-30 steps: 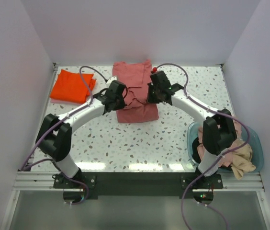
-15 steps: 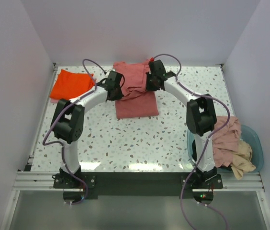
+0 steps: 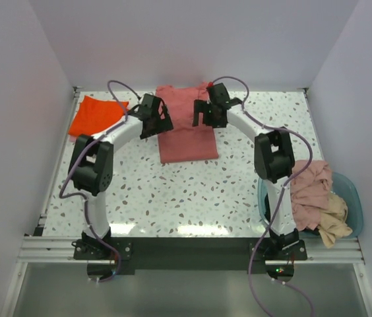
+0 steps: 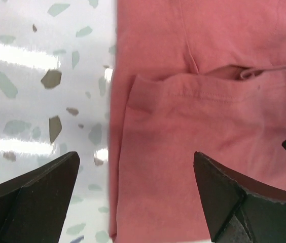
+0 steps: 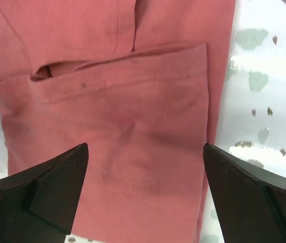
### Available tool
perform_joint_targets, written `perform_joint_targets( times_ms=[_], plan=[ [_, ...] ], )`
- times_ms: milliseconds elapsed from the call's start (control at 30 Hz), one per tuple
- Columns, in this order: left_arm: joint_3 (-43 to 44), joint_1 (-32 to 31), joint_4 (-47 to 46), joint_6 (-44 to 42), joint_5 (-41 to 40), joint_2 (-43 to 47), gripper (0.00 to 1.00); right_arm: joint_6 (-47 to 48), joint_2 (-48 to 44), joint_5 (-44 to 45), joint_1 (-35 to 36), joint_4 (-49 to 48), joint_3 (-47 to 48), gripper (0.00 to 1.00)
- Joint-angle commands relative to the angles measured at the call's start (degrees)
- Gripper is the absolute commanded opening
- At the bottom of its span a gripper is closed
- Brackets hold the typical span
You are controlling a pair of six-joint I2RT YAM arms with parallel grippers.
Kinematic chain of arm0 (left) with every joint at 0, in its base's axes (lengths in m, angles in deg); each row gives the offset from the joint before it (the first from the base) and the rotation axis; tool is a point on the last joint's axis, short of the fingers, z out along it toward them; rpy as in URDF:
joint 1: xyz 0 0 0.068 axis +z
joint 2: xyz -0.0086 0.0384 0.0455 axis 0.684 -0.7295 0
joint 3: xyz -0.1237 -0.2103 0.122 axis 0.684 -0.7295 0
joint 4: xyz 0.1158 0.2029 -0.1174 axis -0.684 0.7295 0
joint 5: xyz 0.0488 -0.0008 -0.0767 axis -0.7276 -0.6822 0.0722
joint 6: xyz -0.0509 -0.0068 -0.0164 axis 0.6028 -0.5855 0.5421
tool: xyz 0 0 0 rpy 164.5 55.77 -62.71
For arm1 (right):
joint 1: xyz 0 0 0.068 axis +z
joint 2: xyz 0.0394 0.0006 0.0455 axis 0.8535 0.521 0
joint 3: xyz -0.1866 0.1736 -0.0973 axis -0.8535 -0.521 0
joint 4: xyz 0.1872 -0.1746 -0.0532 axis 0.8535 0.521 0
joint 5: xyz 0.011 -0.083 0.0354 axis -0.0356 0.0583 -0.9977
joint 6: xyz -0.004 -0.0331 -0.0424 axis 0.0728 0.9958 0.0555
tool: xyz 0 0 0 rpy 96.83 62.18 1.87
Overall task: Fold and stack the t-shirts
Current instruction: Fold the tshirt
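My right gripper must next pick up the folded pink t-shirt's near corner, opposite my left gripper, to fold its near edge over evenly.
A dusty salmon-pink t-shirt (image 3: pixel 187 135) lies folded flat at the back middle of the table. My left gripper (image 3: pixel 161 121) hovers over its left edge and my right gripper (image 3: pixel 203 116) over its right edge. Both are open and hold nothing. In the left wrist view the pink shirt (image 4: pixel 204 116) fills the gap of the left gripper (image 4: pixel 135 190), its folded hem showing. The right wrist view shows the same shirt (image 5: pixel 133 126) below the wide-open right gripper (image 5: pixel 145 174). A bright orange t-shirt (image 3: pixel 93 116) lies folded at the back left.
A teal basin (image 3: pixel 355 203) stands at the near right, holding a crumpled pink shirt (image 3: pixel 310 190) and a beige one (image 3: pixel 335 226). White walls close in the speckled table (image 3: pixel 173 198) on three sides. Purple cables loop over both arms.
Both arms carried the shirt's near part toward the back and laid it over the far part. Both grippers have opened and let go of the cloth.
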Motion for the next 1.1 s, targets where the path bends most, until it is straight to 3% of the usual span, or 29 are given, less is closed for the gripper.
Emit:
perform_joint_targets(
  times_ms=[0,233,333,433,500,533,567,833,900,933,1067],
  plan=[
    [-5.09,0.01,-2.21,-0.69,2.18,10.38,1.00,1.29,-10.48,-3.11,0.02,-1.27,-6.16,0.99],
    [-24.32,-0.60,-6.69,1.77,8.59,18.40,1.00,-1.86,-24.37,-2.86,0.11,-6.55,-30.84,0.99],
    [-28.39,-2.00,-10.29,2.91,11.32,19.02,1.00,-3.97,-27.82,-2.95,0.02,-8.31,-37.28,0.99],
    [-28.75,-2.71,-10.92,3.79,11.50,17.18,1.00,-4.94,-26.68,-4.08,0.02,-8.22,-38.10,0.97],
    [-28.75,-2.71,-11.79,4.23,11.76,15.25,0.96,-5.12,-24.49,-5.40,0.02,-9.45,-37.58,0.87],
    [-27.71,-2.71,-11.97,4.76,12.11,13.07,0.86,-5.64,-21.61,-6.02,0.02,-8.93,-35.75,0.71],
    [-27.70,-2.71,-11.97,4.76,12.38,13.05,0.80,-5.65,-21.58,-6.02,0.02,-9.10,-35.73,0.71],
    [-26.91,-2.80,-12.85,5.20,11.41,8.31,0.34,-7.67,-19.03,-8.04,-0.06,-12.00,-38.18,0.40],
    [-26.12,-2.89,-12.68,5.02,11.85,6.47,0.06,-8.11,-18.94,-8.39,-0.06,-12.53,-38.71,0.31],
    [-26.12,-2.80,-12.42,4.94,12.46,6.11,0.00,-8.11,-19.03,-8.22,-0.06,-12.18,-38.80,0.23],
    [-30.76,-4.29,-12.94,5.20,10.90,12.05,0.00,-7.93,-22.89,-7.60,-0.06,-11.74,-42.82,0.06]
  ],
)
